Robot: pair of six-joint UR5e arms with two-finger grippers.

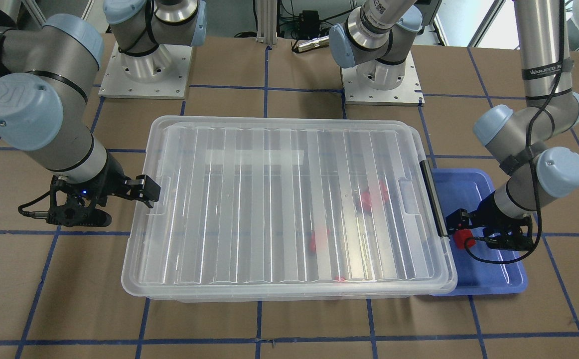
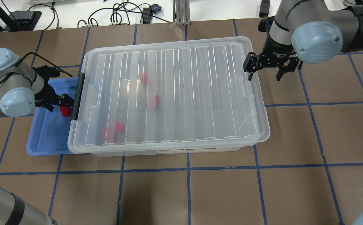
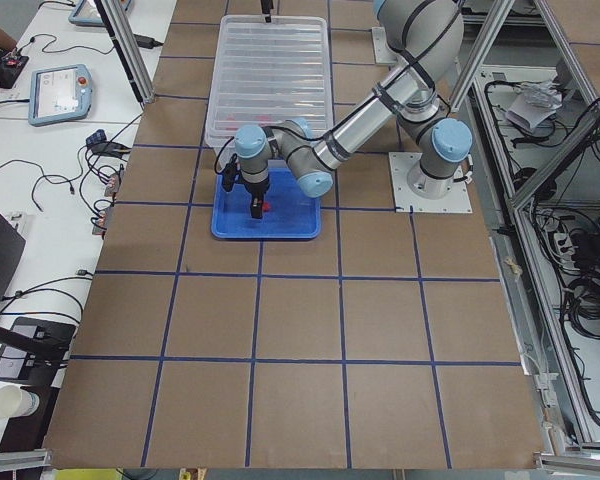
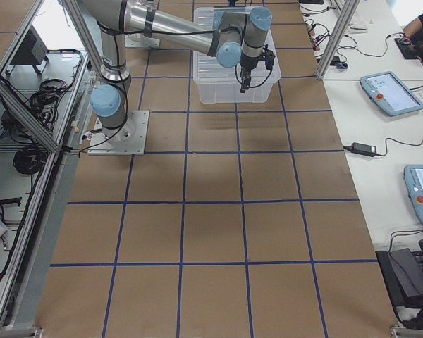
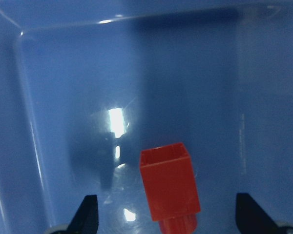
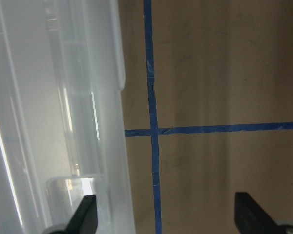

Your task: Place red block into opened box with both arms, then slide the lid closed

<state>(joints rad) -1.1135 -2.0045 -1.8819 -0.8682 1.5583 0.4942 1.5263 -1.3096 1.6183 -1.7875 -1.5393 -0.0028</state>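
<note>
The robot's left gripper needs to place the red block into the opened box, so next it should grab the block by its square body.
A red block lies in the blue tray, hollow end toward the left wrist camera. My left gripper is open over it, one finger on each side and apart from it. The ribbed lid lies over nearly all of the clear box. Three more red blocks show blurred through the lid. The black bar is at the tray end. My right gripper is open at the lid's other short end. One of its fingers is by the lid's edge and holds nothing.
The blue tray sits against the box's bar end. Brown table surface with blue tape lines surrounds the box. Both arm bases stand behind the box. Tablets and cables lie on side benches beyond the table.
</note>
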